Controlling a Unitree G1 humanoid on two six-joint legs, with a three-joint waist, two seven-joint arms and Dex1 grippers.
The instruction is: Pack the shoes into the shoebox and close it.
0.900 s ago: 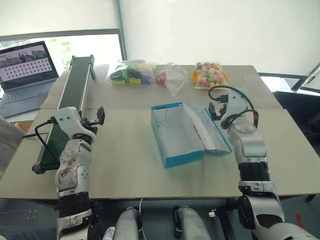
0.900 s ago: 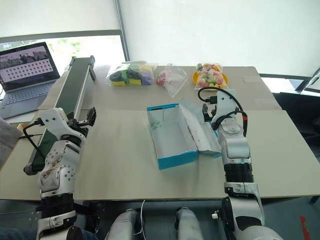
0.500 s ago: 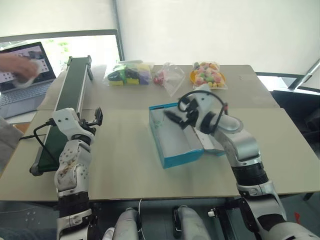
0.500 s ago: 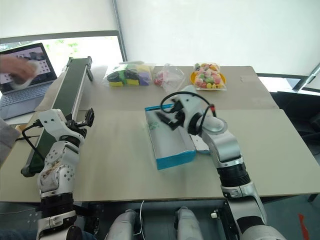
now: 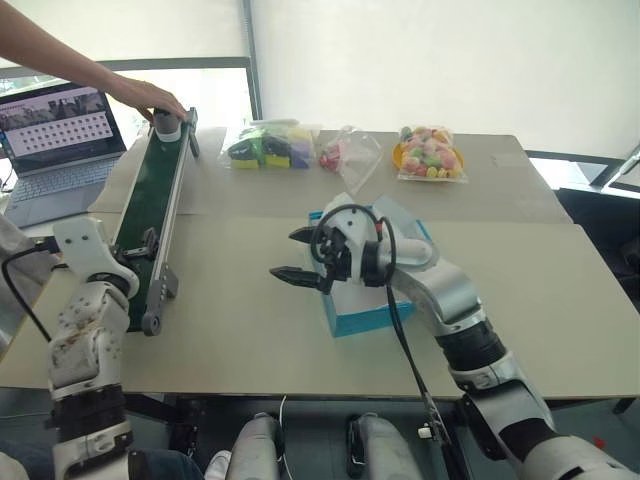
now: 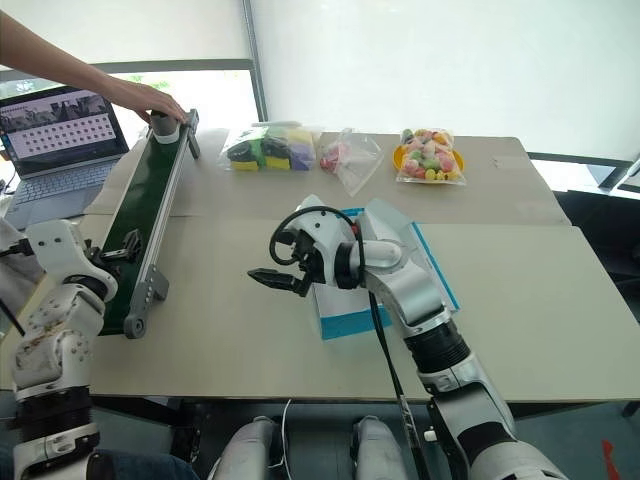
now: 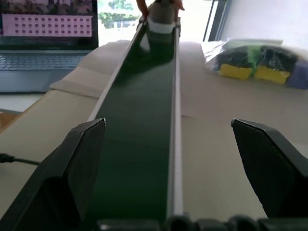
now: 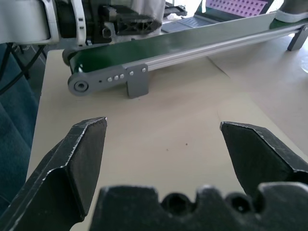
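Observation:
My left fingers are far short of the shoe, so closing must wait. I should lower my left gripper about 3 cm first and let the belt bring the shoe to it, then close on the shoe.
The turquoise shoebox [image 5: 362, 316] lies open at mid-table, and my right arm hides much of it. My right gripper [image 5: 292, 255] is open and empty, pointing left just past the box's left side above bare table. In its wrist view the right gripper [image 8: 162, 124] faces the near end of the green conveyor belt [image 8: 144, 62]. At the belt's far end a person's hand holds one dark shoe [image 5: 166, 122] with a light sole, the shoe [image 7: 161, 18] also showing in the left wrist view. My left gripper [image 7: 167, 123] is open and empty, looking along the belt from its near end [image 5: 150, 242].
The conveyor [image 5: 160, 200] runs along the table's left side. A laptop [image 5: 60, 130] stands at the far left. Clear bags of colourful items [image 5: 265, 148] [image 5: 345, 155] [image 5: 430, 152] lie along the back. Bare table lies between conveyor and box.
My right gripper swung left from beside the box's lid, across the box, to past its left side. The person's hand went from the laptop to the belt's far end. My left gripper shifted onto the belt.

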